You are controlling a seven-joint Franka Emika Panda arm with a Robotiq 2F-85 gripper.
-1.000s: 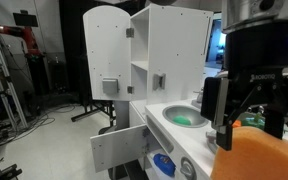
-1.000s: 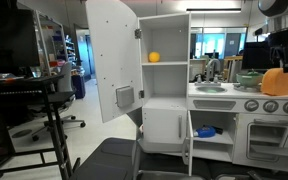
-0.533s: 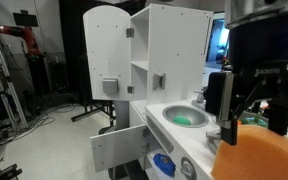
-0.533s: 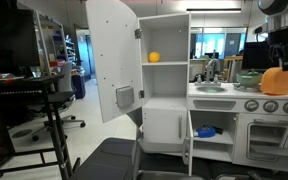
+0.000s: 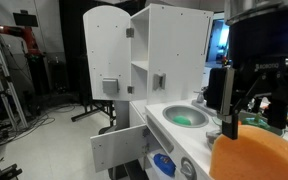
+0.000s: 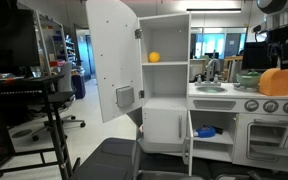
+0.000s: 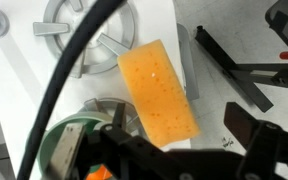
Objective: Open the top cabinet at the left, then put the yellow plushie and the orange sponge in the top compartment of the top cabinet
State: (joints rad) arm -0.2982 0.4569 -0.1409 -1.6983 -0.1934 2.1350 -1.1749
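I will grab the orange sponge by its upper end next, with one finger on each side. The sponge's loose end will then lead into the top compartment (image 6: 174, 42).
The top cabinet (image 5: 174, 50) (image 6: 169, 60) stands open, its arch-topped door (image 5: 104, 60) (image 6: 112, 60) swung wide. The yellow plushie (image 6: 154, 57) lies in the top compartment (image 6: 174, 42). The orange sponge (image 6: 277, 82) (image 5: 259, 155) stands on the toy stove top at the right. My gripper (image 6: 278, 62) (image 5: 252, 125) is open just above it, one finger to each side. In the wrist view the sponge (image 7: 159, 90) lies between the dark fingers of the gripper (image 7: 179, 135), which do not visibly clamp it.
A sink with a green bowl (image 5: 184, 115) lies between the cabinet and the stove. A green pot (image 6: 249, 78) stands behind the sponge. The lower cabinet door (image 6: 191, 140) hangs open with a blue thing (image 6: 206, 131) inside. A black cart (image 6: 44, 100) stands away from the cabinet.
My gripper has shifted slightly over the orange sponge, staying open. The cabinet and the plushie have not moved.
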